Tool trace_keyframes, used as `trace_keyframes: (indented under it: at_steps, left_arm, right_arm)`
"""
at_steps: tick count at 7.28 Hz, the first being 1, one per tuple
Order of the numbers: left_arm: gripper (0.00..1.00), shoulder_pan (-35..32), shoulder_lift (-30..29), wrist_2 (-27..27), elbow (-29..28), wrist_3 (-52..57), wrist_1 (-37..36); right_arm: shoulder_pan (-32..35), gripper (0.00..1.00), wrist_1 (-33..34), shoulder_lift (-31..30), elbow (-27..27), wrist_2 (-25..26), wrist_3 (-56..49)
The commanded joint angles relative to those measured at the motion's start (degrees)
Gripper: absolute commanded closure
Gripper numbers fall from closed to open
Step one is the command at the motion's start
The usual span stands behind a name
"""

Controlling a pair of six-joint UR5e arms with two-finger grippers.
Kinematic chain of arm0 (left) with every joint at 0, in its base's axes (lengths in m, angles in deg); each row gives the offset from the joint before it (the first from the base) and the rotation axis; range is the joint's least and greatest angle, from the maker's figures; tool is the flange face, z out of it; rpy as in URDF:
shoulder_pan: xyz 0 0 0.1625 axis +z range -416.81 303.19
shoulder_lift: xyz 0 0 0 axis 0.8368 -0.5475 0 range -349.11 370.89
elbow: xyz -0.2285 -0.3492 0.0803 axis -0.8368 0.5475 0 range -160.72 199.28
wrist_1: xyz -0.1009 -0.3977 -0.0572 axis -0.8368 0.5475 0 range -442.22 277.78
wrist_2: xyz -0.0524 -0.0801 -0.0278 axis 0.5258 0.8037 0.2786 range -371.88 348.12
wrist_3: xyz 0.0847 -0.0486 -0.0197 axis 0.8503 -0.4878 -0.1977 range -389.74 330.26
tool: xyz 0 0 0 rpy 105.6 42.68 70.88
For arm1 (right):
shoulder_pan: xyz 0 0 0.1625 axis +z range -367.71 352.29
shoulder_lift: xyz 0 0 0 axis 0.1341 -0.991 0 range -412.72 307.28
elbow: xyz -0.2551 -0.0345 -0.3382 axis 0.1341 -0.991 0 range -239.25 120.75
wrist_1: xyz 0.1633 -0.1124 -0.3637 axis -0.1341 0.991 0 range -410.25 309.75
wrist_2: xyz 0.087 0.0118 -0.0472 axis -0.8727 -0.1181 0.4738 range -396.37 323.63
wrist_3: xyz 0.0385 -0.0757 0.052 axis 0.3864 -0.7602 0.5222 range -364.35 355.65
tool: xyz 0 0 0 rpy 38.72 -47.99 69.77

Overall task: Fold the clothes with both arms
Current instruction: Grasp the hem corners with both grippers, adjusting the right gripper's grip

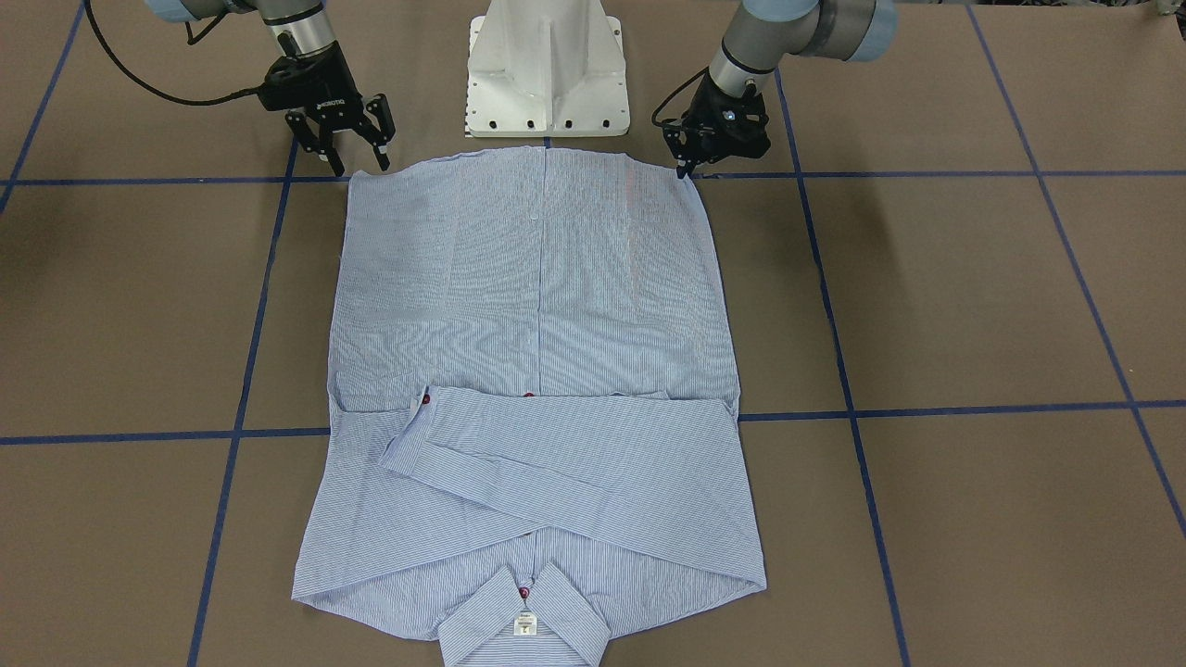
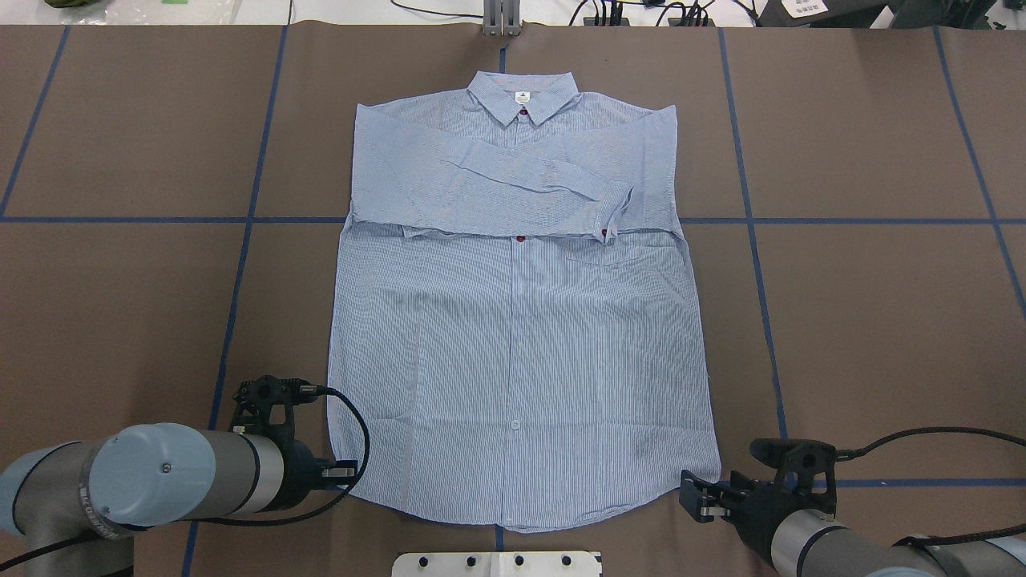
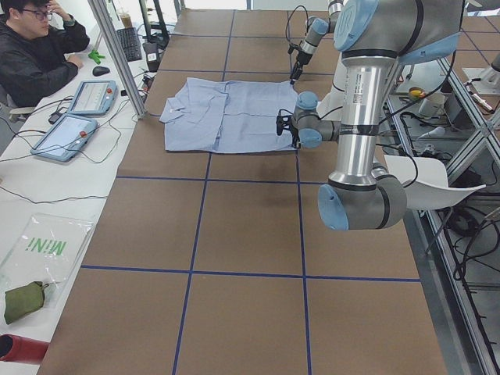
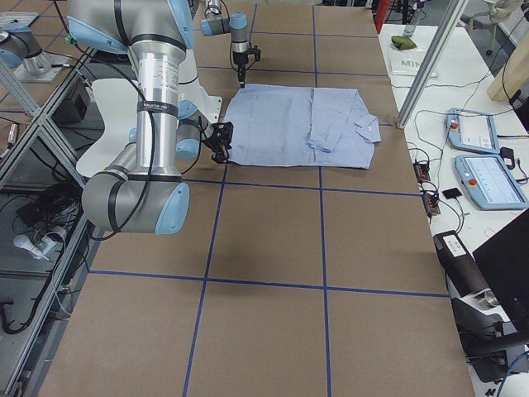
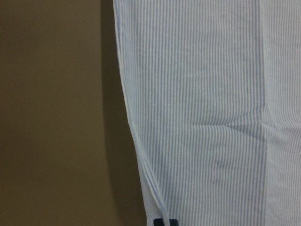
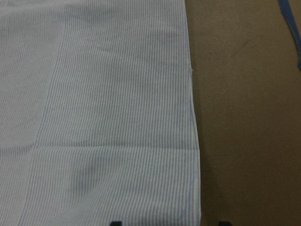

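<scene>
The striped shirt [image 1: 537, 306] will be folded, so my right gripper will next grab the shirt by its hem corner at the side seam [image 1: 359, 182].
The light blue striped shirt [image 1: 537, 306] lies flat and face up on the brown table, sleeves folded across the chest, collar [image 2: 523, 94] away from the robot and hem toward it. My left gripper [image 1: 687, 168] is at the hem corner on its side. In the left wrist view its fingertips [image 5: 166, 221] are pressed together at the shirt's edge [image 5: 141, 155]. My right gripper [image 1: 358, 165] is open just above the other hem corner. In the right wrist view [image 6: 169, 222] its jaws straddle the shirt's side edge [image 6: 193, 117].
The white pedestal base [image 1: 547, 74] stands just behind the hem, between the arms. Blue tape lines [image 2: 240, 264] grid the brown table. An operator [image 3: 39, 47] sits at a side bench with tablets [image 3: 66, 133] beyond the collar end.
</scene>
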Motion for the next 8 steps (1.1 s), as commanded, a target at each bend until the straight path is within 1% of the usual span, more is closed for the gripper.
trace_keyframes:
  at_steps: [1, 2, 3, 4, 5, 7, 8]
  left_arm:
    - [1.0, 0.0, 0.0, 0.0, 0.0, 0.0, 0.0]
    - [1.0, 0.0, 0.1, 0.0, 0.0, 0.0, 0.0]
    - [1.0, -0.1, 0.1, 0.0, 0.1, 0.0, 0.0]
    - [1.0, 0.0, 0.0, 0.0, 0.2, 0.0, 0.0]
    - [1.0, 0.0, 0.1, 0.0, 0.6, 0.0, 0.0]
    - [1.0, -0.1, 0.2, 0.0, 1.3, 0.0, -0.1]
    - [1.0, -0.4, 0.7, 0.5, 3.8, 0.1, -0.2]
  right_arm:
    - [-1.0, 0.47, 0.1, 0.2, -0.6, 2.3, 0.0]
    - [-1.0, 0.67, 0.1, 0.2, -0.8, 2.4, 0.0]
    - [-1.0, 0.76, 0.1, 0.5, -0.9, 3.0, 0.0]
    - [-0.9, 0.9, 0.0, 0.5, -0.9, 3.9, 0.0]
    - [-0.8, 1.0, 0.0, 0.3, -0.9, 4.0, 0.0]
    - [-0.7, 1.0, 0.0, 0.2, 0.0, 5.2, -0.1]
    - [-0.6, 1.0, 0.2, 0.1, 2.2, 4.6, -0.1]
